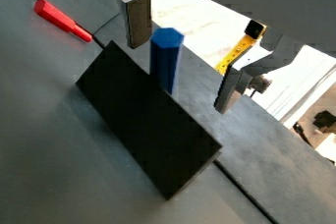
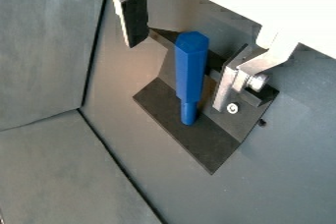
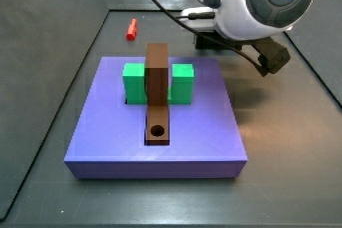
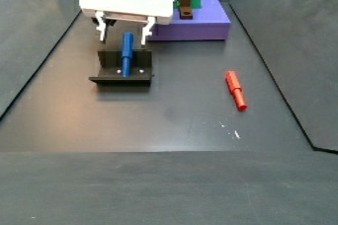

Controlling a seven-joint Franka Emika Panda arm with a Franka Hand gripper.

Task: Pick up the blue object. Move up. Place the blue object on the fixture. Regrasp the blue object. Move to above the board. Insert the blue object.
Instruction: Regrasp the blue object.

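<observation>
Next, my gripper grabs the blue object by its upper end (image 1: 167, 37) to insert it. That leaves its lower end free to go into the board.
The blue object (image 1: 167, 59) stands upright on the dark fixture (image 1: 144, 125), its lower end against the bracket; it shows in both wrist views (image 2: 191, 71) and in a side view (image 4: 126, 53). My gripper (image 1: 184, 53) is open around its upper part, one finger (image 1: 138, 19) on each side with a gap to the peg, as also seen in a wrist view (image 2: 184, 53). In a side view the gripper (image 4: 126, 34) hangs over the fixture (image 4: 122, 74). The purple board (image 3: 160, 132) carries a brown bar (image 3: 158, 97) with a round hole and a green block (image 3: 134, 82).
A red peg (image 4: 235, 90) lies on the dark floor, apart from the fixture; it also shows in a wrist view (image 1: 62, 20) and a side view (image 3: 132, 27). The board (image 4: 201, 22) sits beyond the fixture. Dark walls ring the floor.
</observation>
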